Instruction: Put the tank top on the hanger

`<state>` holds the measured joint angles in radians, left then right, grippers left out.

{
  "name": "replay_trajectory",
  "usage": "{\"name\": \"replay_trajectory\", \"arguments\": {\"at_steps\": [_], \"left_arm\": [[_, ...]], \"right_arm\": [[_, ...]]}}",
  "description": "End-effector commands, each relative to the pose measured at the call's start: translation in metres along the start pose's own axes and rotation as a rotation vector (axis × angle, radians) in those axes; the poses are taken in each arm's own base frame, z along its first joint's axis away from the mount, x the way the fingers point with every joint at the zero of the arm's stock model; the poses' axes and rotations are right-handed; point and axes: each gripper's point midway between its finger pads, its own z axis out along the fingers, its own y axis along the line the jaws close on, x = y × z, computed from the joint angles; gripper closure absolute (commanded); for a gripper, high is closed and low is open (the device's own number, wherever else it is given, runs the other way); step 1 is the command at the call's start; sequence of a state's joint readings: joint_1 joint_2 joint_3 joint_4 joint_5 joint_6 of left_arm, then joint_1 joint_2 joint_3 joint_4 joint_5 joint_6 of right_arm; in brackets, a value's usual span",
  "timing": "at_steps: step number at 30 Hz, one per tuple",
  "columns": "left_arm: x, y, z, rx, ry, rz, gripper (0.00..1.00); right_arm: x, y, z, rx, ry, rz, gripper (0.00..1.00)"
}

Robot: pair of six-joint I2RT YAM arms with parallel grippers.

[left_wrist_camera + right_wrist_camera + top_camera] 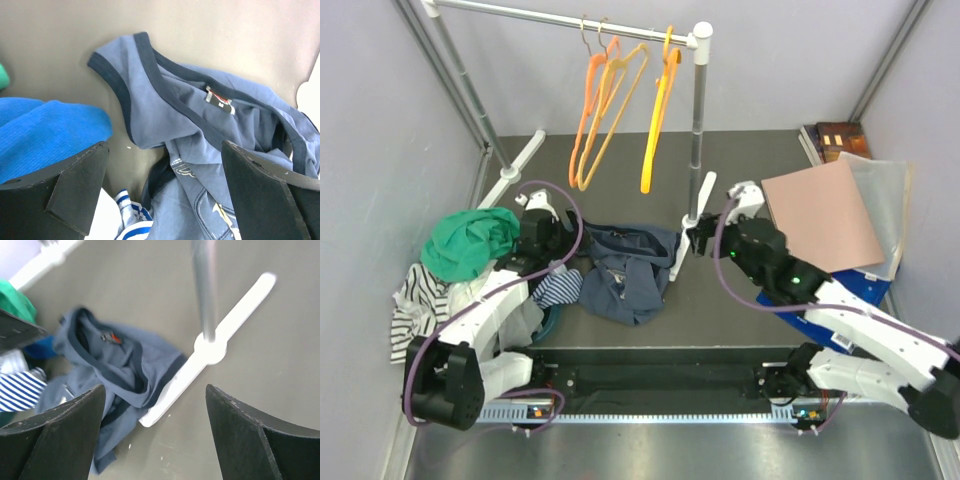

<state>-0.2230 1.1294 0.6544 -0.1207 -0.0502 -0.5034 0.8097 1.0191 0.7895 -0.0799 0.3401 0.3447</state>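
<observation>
The right gripper grabs the lone yellow-orange hanger (647, 180) near its middle next, to take it off the rail and pass it to the left gripper.
The tank top (625, 275) lies crumpled on the table's middle, blue with dark navy trim. It also shows in the left wrist view (165, 110) and the right wrist view (120, 360). Yellow-orange hangers hang on the rail: one hanger (657, 130) alone at the right, another (617, 110) beside a redder orange hanger (586, 110). My left gripper (568, 262) (165, 200) is open and empty, low over the top's left edge. My right gripper (698, 238) (155, 440) is open and empty, just right of the top by the rack's foot.
The white rack foot (685, 240) (210, 347) and steel pole (698, 110) stand between the top and my right gripper. A green garment (470, 240), striped cloth (415, 300) (130, 220) and blue cloth (45, 130) lie left. A brown board (820, 215) lies right.
</observation>
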Motion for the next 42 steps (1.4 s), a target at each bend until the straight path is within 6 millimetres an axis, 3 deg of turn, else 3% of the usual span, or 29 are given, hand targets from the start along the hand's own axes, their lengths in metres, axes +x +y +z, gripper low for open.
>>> {"name": "replay_trajectory", "arguments": {"at_steps": [1,3,4,10,14,18,27,30,33,42], "left_arm": [[-0.033,-0.005,-0.004,-0.012,-0.102,-0.015,0.01],[-0.038,-0.008,-0.004,-0.009,-0.108,-0.013,0.01],[-0.039,-0.008,-0.003,-0.009,-0.108,-0.011,0.01],[-0.045,-0.011,-0.004,-0.002,-0.122,0.003,0.01],[-0.042,-0.008,-0.006,-0.007,-0.119,0.006,0.01],[-0.042,-0.005,-0.009,-0.017,-0.129,0.006,0.01],[-0.045,-0.002,-0.010,-0.030,-0.140,0.026,0.01],[-0.043,-0.001,-0.009,-0.031,-0.136,0.028,0.01],[-0.041,0.000,-0.009,-0.035,-0.134,0.031,0.01],[-0.041,0.001,-0.009,-0.035,-0.139,0.031,0.01]], "right_arm": [[-0.046,-0.011,-0.044,0.006,-0.134,-0.052,0.18],[-0.072,-0.007,-0.057,-0.014,-0.200,-0.059,0.16],[-0.097,-0.003,-0.068,-0.031,-0.262,-0.051,0.16],[-0.203,0.044,-0.099,-0.208,-0.531,-0.036,0.16],[-0.250,0.066,-0.114,-0.296,-0.685,-0.008,0.16],[-0.284,0.086,-0.100,-0.311,-0.707,-0.020,0.17],[-0.304,0.118,-0.042,-0.295,-0.600,-0.057,0.17],[-0.300,0.118,-0.021,-0.226,-0.533,-0.081,0.17],[-0.285,0.111,-0.002,-0.116,-0.433,-0.134,0.18],[-0.266,0.094,0.015,0.078,-0.317,-0.204,0.22]]}}
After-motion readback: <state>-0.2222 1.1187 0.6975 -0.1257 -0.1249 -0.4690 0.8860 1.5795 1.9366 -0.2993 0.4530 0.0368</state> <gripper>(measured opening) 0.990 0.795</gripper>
